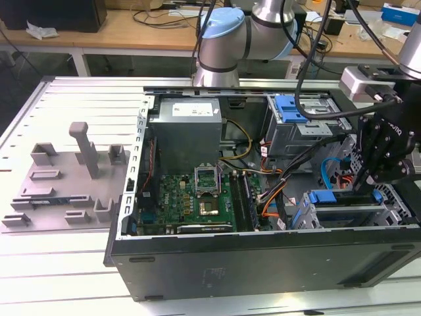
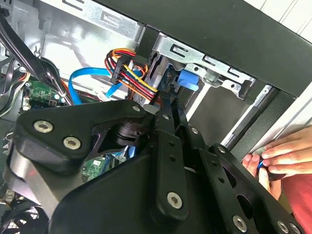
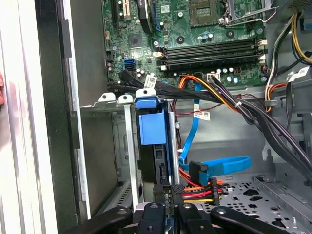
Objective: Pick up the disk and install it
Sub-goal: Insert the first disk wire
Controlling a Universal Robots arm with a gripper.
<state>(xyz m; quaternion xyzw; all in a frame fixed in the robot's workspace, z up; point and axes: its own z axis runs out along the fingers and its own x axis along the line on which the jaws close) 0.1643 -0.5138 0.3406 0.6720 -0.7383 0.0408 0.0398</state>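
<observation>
The disk's blue carrier is level with the rim of the grey drive cage (image 1: 342,217) and the disk would rest there, so my gripper should open now.
The disk (image 3: 152,127), with its bright blue carrier bracket, stands on edge in the grey drive cage (image 3: 105,146) at the case's front corner, slid into a slot. In the exterior view the disk (image 1: 327,196) shows as a blue strip on top of the cage at the exterior view's right. My gripper (image 3: 168,191) reaches down onto its near end, the black fingers (image 3: 177,188) pressed close together on the carrier's edge. In the second wrist view the gripper (image 2: 168,105) points at the blue tab (image 2: 187,80) inside the cage. The black gripper body (image 1: 388,151) hangs over that corner.
A second grey cage with a blue clip (image 1: 289,108) sits at the back of the open case (image 1: 263,263). Blue data cable (image 3: 219,165) and coloured power wires (image 3: 200,187) lie beside the disk. A person's hand (image 2: 285,156) rests outside the case wall. The motherboard (image 1: 197,197) lies in the middle.
</observation>
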